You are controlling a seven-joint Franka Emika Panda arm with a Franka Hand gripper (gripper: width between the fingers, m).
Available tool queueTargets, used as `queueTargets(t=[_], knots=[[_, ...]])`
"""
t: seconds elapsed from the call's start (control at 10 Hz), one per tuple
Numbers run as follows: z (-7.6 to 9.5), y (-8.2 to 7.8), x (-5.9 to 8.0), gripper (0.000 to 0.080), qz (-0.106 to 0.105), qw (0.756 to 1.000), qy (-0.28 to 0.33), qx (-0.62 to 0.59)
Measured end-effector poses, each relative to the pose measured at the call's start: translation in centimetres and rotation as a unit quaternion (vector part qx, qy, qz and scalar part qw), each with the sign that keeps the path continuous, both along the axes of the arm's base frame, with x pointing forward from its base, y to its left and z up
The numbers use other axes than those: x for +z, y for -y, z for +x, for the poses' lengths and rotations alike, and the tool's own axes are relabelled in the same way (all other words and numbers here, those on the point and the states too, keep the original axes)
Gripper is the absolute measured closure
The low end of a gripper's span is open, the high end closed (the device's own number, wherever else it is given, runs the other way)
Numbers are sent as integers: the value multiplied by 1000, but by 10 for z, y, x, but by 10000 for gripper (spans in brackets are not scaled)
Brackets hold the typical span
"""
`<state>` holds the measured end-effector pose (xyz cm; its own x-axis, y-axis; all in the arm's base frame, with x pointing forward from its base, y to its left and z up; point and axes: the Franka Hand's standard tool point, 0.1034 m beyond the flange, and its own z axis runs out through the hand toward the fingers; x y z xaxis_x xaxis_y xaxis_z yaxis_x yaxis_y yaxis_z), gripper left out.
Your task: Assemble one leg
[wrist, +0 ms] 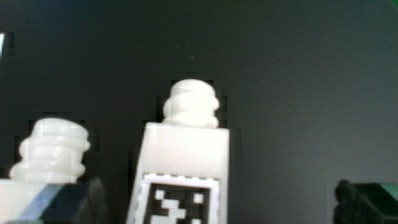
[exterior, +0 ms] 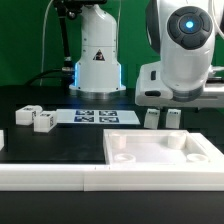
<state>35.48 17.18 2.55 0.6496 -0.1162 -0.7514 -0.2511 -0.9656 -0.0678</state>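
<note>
The gripper grabs the white leg by its tagged body (wrist: 178, 190) next, so the leg's threaded end stays free to screw into the tabletop.
In the wrist view a white leg (wrist: 185, 165) with a black-and-white tag and a threaded tip lies between my dark fingertips (wrist: 61, 202). My gripper (wrist: 214, 202) is open around it, and I cannot tell whether it touches. A second leg (wrist: 54, 150) lies beside it, outside the jaws. In the exterior view my gripper (exterior: 163, 105) hangs just over two white legs (exterior: 151, 119) (exterior: 173, 118) behind the tabletop (exterior: 160, 152). Two more legs (exterior: 22, 115) (exterior: 44, 121) sit at the exterior view's left.
The marker board (exterior: 95, 117) lies flat on the black table between the left legs and the gripper. A long white bar (exterior: 70, 178) runs along the front edge. The arm's base (exterior: 98, 60) stands at the back.
</note>
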Motion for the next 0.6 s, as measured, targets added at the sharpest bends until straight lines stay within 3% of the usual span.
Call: queueTargets(t=[0.6], knots=[[0, 3, -14, 150, -2, 1000, 8, -4]])
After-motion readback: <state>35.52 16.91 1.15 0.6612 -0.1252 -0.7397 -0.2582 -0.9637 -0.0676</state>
